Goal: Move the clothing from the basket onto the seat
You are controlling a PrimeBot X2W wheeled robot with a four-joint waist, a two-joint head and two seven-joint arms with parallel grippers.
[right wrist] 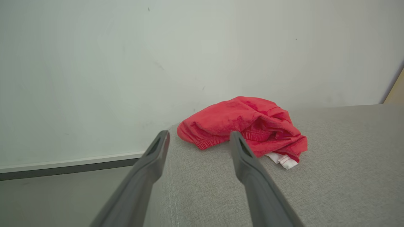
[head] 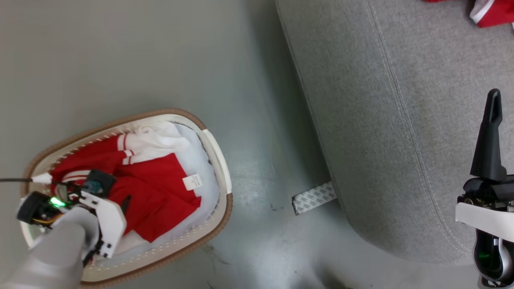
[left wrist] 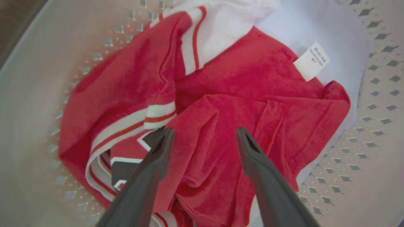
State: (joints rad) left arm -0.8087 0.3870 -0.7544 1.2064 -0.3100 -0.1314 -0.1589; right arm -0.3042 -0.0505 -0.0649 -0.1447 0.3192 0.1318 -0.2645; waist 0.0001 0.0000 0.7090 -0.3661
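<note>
My left gripper picks up the red clothing by its red fold [head: 137, 198] next. Then the clothing goes from the basket onto the seat [head: 381, 120].
The cream basket [head: 219, 154] with a brown rim stands on the floor at the lower left. Red clothing [head: 160, 180] with white trim lies crumpled inside it on a pale pad [head: 202, 164]. My left gripper [left wrist: 205, 134] reaches down into the basket, open, its fingers straddling a fold of the red clothing [left wrist: 240, 85] just above the fabric. Another red garment [right wrist: 243, 126] lies on the grey seat [right wrist: 347, 164], also showing at the seat's [head: 381, 120] far corner as red clothing [head: 492, 14]. My right gripper [right wrist: 199, 137] hovers open over the seat, short of that garment, holding nothing.
A patterned white strip [head: 314, 197] lies on the grey floor [head: 120, 60] at the seat's base, between basket and seat. A pale wall [right wrist: 126, 63] with a dark baseboard rises behind the seat.
</note>
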